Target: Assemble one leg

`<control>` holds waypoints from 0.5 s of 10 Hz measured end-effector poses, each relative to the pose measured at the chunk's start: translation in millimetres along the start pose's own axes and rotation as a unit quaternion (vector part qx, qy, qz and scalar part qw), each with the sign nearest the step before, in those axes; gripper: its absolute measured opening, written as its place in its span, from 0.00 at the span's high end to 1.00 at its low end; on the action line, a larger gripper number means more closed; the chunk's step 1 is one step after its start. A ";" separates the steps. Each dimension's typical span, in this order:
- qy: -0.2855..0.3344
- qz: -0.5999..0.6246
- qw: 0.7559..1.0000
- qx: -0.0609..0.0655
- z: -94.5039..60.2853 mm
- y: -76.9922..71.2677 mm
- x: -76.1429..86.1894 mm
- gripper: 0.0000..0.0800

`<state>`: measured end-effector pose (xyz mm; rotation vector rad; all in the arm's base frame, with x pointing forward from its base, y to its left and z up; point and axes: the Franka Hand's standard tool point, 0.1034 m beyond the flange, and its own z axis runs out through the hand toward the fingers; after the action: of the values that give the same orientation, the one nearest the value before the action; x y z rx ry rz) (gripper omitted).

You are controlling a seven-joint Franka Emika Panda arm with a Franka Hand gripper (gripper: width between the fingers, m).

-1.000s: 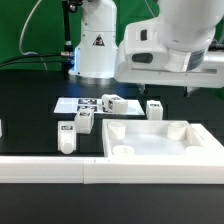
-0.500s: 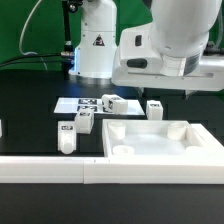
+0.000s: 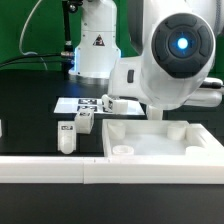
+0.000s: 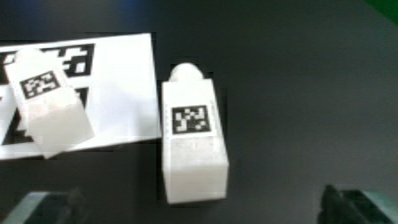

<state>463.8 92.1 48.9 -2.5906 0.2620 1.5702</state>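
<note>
I need to grab the tagged leg by its blunt end (image 4: 196,181). The leg's round tip then stays free to go into the hollow of the tray-like part.
In the wrist view a short white leg (image 4: 192,130) with a black-and-white tag on its side sits on the black table, just off the marker board (image 4: 98,50). My gripper (image 4: 199,208) is open above it, with one dark finger on each side (image 4: 45,208) and the leg's near end between them, untouched. A second leg (image 4: 48,105) lies on the marker board. In the exterior view the arm's wrist (image 3: 178,60) hides the gripper and part of the leg under it. Other legs show there (image 3: 85,122) (image 3: 66,137) (image 3: 112,101).
The large white tray-like part with recesses (image 3: 195,150) lies at the exterior view's front right, behind a white rail (image 3: 60,168) along the front edge. The robot base (image 3: 95,45) stands at the back.
The arm has swung and lowered over the leg to the right of the marker board. Its wrist now covers part of that leg in the exterior view. The parts have not moved.
</note>
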 end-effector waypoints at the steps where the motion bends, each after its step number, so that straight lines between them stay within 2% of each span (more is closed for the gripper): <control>1: -0.027 0.001 1.000 -0.003 4.4 3.1 -1.5 0.19; 2: -0.018 0.001 1.000 -0.001 3.5 2.7 5.3 0.19; 4: -0.012 0.001 1.000 0.000 3.4 2.4 8.1 0.19; 5: 0.007 0.000 1.000 -0.005 9.0 1.9 13.5 0.19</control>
<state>461.6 90.5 32.8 -2.6097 0.2569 1.5570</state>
